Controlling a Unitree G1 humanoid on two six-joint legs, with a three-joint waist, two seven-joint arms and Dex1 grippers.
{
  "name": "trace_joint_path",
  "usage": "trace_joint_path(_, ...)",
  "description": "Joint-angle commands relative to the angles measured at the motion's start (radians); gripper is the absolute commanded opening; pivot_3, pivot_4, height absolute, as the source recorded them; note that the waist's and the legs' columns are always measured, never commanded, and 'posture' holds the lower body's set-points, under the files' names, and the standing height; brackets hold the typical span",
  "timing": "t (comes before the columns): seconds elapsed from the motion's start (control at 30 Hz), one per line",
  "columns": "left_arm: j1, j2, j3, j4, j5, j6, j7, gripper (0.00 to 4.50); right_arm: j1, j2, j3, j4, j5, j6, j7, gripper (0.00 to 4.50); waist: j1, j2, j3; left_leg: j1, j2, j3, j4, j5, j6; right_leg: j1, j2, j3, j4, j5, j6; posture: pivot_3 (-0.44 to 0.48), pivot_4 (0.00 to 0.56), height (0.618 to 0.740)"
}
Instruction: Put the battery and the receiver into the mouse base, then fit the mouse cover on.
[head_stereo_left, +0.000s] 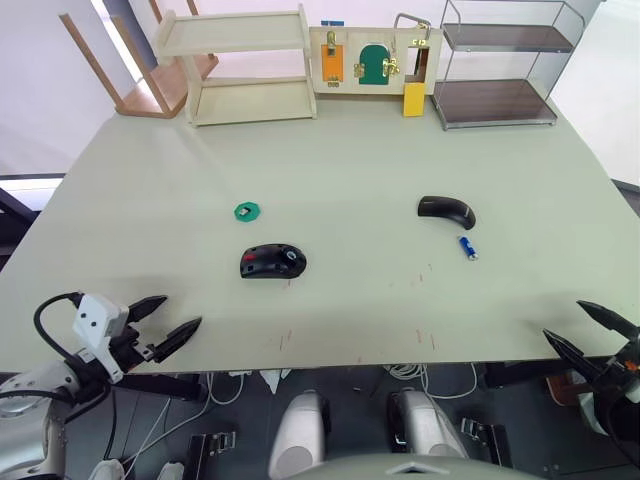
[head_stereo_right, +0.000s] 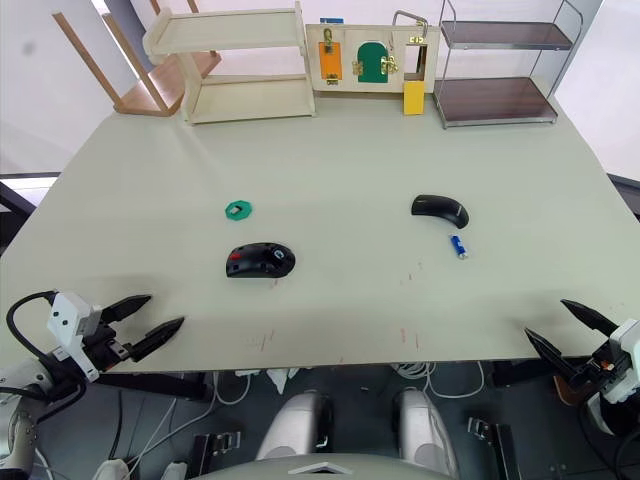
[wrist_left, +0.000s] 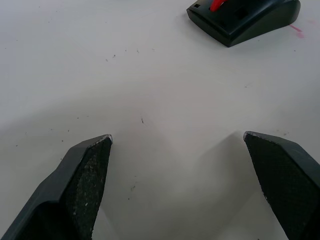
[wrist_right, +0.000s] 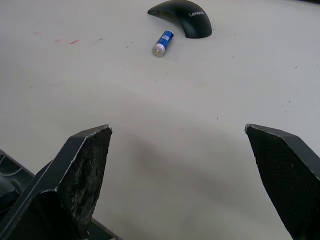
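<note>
I will next pick up the mouse base by its long sides with my left gripper, so its hollow stays free to take the battery (head_stereo_left: 467, 247).
The black mouse base (head_stereo_left: 272, 262) lies near the table's middle, its inner side up with a red part and a pale round spot; its edge also shows in the left wrist view (wrist_left: 245, 19). To the right rests the glossy black mouse cover (head_stereo_left: 446, 210), and just in front of it the small blue battery (head_stereo_left: 467, 247). Both appear in the right wrist view, cover (wrist_right: 183, 17) and battery (wrist_right: 162, 43). The receiver cannot be made out. My left gripper (head_stereo_left: 165, 322) stands open at the table's front left edge. My right gripper (head_stereo_left: 588, 328) stands open at the front right edge, empty.
A small green ring-shaped piece (head_stereo_left: 247, 211) lies behind the mouse base. Along the back stand a pale wooden shelf (head_stereo_left: 245, 70), a latch board (head_stereo_left: 372, 60), a wire rack (head_stereo_left: 497, 65) and a tipped wooden chair (head_stereo_left: 130, 65).
</note>
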Motion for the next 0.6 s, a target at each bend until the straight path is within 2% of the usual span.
trace_joint_path(0.03, 0.017, -0.003, 0.017, -0.022, -0.013, -0.033, -0.007, 4.47, -0.028, -0.007, -0.032, 0.004, 0.007, -0.021, 0.015, 4.5, 0.0, 0.0, 0.0, 0.0, 0.0, 0.0, 0.0, 0.0, 0.0, 0.0, 0.0, 0.0, 0.0, 0.0, 0.0, 0.0, 0.15, 0.74)
trace_joint_path(0.33, 0.02, -0.007, 0.019, 0.007, -0.038, -0.056, -0.024, 4.47, -0.08, 0.007, -0.027, 0.051, -0.008, -0.047, 0.05, 4.5, 0.001, 0.001, 0.0, 0.0, 0.0, 0.0, -0.001, 0.0, 0.0, 0.0, 0.0, 0.0, -0.001, 0.0, 0.0, 0.0, 0.15, 0.74)
trace_joint_path(0.6, -0.053, 0.022, 0.007, 0.054, -0.09, -0.033, -0.124, 4.47, -0.082, 0.0, -0.004, -0.014, 0.01, 0.0, 0.073, 4.5, -0.001, 0.001, 0.0, 0.0, 0.0, 0.0, -0.001, 0.0, 0.0, 0.0, 0.0, 0.0, -0.001, 0.0, 0.0, 0.0, 0.15, 0.74)
